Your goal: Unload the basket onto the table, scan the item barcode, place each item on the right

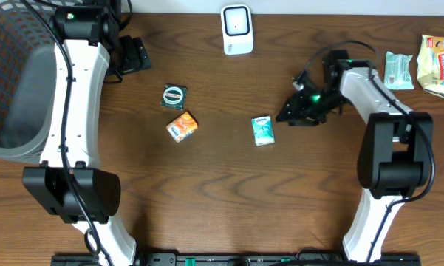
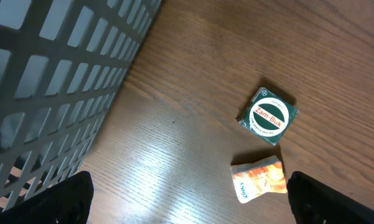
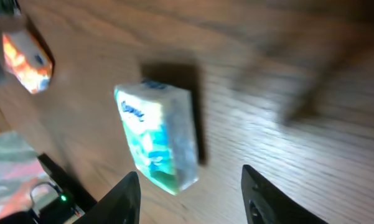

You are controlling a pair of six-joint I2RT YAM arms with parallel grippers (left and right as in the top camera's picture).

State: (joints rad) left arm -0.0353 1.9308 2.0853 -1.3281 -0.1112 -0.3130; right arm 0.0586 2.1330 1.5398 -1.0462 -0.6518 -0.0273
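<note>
My right gripper should reach the teal tissue pack (image 1: pixel 262 130) and grab it by its nearest end. Most of the wrapper will stay exposed that way, to scan the barcode.
A teal tissue pack (image 1: pixel 262 130) lies on the wooden table, left of my right gripper (image 1: pixel 294 109). In the right wrist view the teal tissue pack (image 3: pixel 158 138) rests on the wood just ahead of my right gripper (image 3: pixel 190 183), which is open, with nothing between its fingers. The white scanner (image 1: pixel 236 29) stands at the table's far edge. My left gripper (image 1: pixel 135 56) hangs wide open at the far left. The left wrist view shows my left gripper (image 2: pixel 190 202) open with the green Zam-Buk tin and the orange tissue pack on the wood ahead of it.
An orange tissue pack (image 1: pixel 182 126) and a green Zam-Buk tin (image 1: pixel 175 96) lie left of centre. A grey mesh basket (image 1: pixel 15 89) fills the far left. Snack packets (image 1: pixel 399 70) lie at the far right.
</note>
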